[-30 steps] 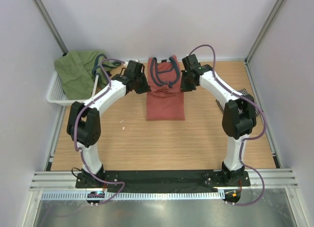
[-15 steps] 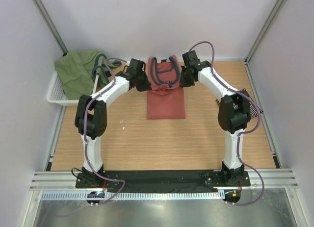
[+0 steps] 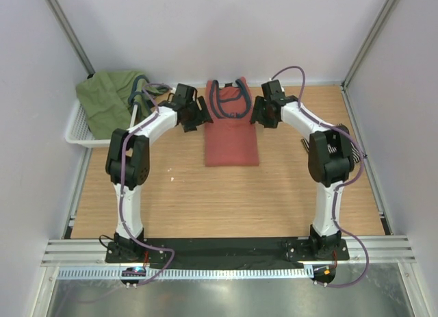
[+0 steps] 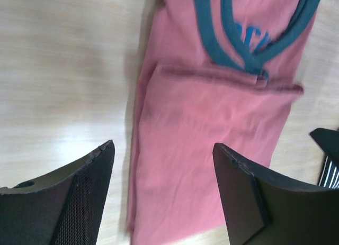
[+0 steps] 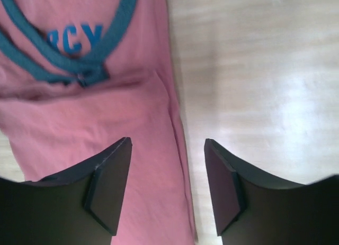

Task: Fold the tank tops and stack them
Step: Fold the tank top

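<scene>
My left gripper will take hold of the red tank top by its folded-edge corner below the neckline to fold it evenly, and the opposite corner is left for my right gripper.
The salmon-red tank top [image 3: 231, 142] lies folded at the back middle of the table, its teal-trimmed straps toward the far wall. In the wrist views its folded edge crosses just below the neckline [image 4: 212, 128] [image 5: 79, 118]. My left gripper [image 3: 194, 116] [image 4: 163, 150] hovers open over the top's left edge, holding nothing. My right gripper [image 3: 263, 116] [image 5: 167, 144] hovers open over its right edge, also holding nothing. The striped tank top [image 3: 348, 147] lies at the right, mostly hidden behind my right arm; a corner of it shows in the left wrist view [image 4: 331, 173].
A white basket [image 3: 76, 133] at the back left holds a green cloth [image 3: 106, 98]. Grey walls close in the table on three sides. Bare wood lies between the red top and the arm bases.
Both grippers were shut at the top's folded edge and have now opened and let it go. The fold lies flat, and both grippers have shifted slightly outward.
</scene>
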Tool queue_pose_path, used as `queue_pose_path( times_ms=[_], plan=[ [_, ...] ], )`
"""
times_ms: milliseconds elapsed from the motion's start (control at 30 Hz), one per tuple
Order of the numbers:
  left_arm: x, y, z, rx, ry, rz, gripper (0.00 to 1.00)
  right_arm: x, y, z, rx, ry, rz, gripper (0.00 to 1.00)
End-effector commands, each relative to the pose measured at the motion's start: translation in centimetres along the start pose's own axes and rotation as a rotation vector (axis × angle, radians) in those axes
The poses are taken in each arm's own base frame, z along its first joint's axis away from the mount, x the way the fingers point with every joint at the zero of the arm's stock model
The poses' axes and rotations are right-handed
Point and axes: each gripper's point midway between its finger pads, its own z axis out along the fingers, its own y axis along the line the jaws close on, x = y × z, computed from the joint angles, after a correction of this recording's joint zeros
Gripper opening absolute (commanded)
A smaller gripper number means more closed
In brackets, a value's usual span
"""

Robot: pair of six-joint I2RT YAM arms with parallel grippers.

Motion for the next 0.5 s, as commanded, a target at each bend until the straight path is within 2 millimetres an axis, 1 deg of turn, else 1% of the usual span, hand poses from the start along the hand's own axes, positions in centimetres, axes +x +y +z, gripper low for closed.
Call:
queue_pose_path(
  times_ms=[0,33,67,100,133,167,200,233,267,300,333,400,433,467],
  plan=[
    [-0.7,-1.2,-4.9,0.061,-0.072,0.055,0.76,-3.3,2.0,-6.2,-0.110,-0.160,0.000,0.62],
    [0.1,-1.1,-5.1,0.073,-0.063,0.051,0.75,-1.2,1.2,-6.0,-0.105,-0.116,-0.001,0.59],
    [0.3,-1.5,-6.5,0.097,-0.073,0.052,0.74,-0.2,1.3,-6.3,-0.131,-0.091,-0.001,0.57],
    [2.5,-0.1,-6.0,0.077,-0.024,0.047,0.73,0.1,1.4,-7.3,-0.151,-0.097,-0.003,0.56],
    [3.5,-0.3,-6.2,0.093,-0.015,0.053,0.71,2.5,0.7,-6.9,-0.153,-0.039,0.003,0.54],
    [4.1,-0.9,-7.2,0.117,-0.014,0.062,0.70,3.4,0.4,-7.0,-0.156,-0.022,0.006,0.53],
    [5.2,-0.5,-7.1,0.117,0.001,0.068,0.69,3.8,0.8,-7.6,-0.185,-0.028,0.005,0.52],
    [7.1,-0.2,-7.0,0.115,0.025,0.078,0.68,6.0,0.2,-7.2,-0.195,0.025,0.007,0.52],
    [8.0,0.0,-7.1,0.118,0.039,0.074,0.68,6.7,0.2,-7.3,-0.205,0.038,0.012,0.52],
    [8.5,-0.3,-7.5,0.134,0.035,0.078,0.68,7.3,0.3,-7.4,-0.218,0.047,0.010,0.54],
    [9.7,-0.1,-7.3,0.136,0.053,0.083,0.68,8.6,-0.1,-7.1,-0.219,0.079,0.009,0.56],
    [10.5,-0.2,-7.3,0.142,0.064,0.081,0.69,9.5,-0.6,-7.0,-0.213,0.101,0.002,0.57],
    [10.9,-0.1,-7.1,0.142,0.071,0.082,0.68,10.5,-0.8,-6.9,-0.211,0.121,-0.003,0.57],
    [11.2,0.2,-7.0,0.138,0.080,0.081,0.68,10.9,-0.7,-6.9,-0.224,0.133,-0.004,0.56]
  ],
)
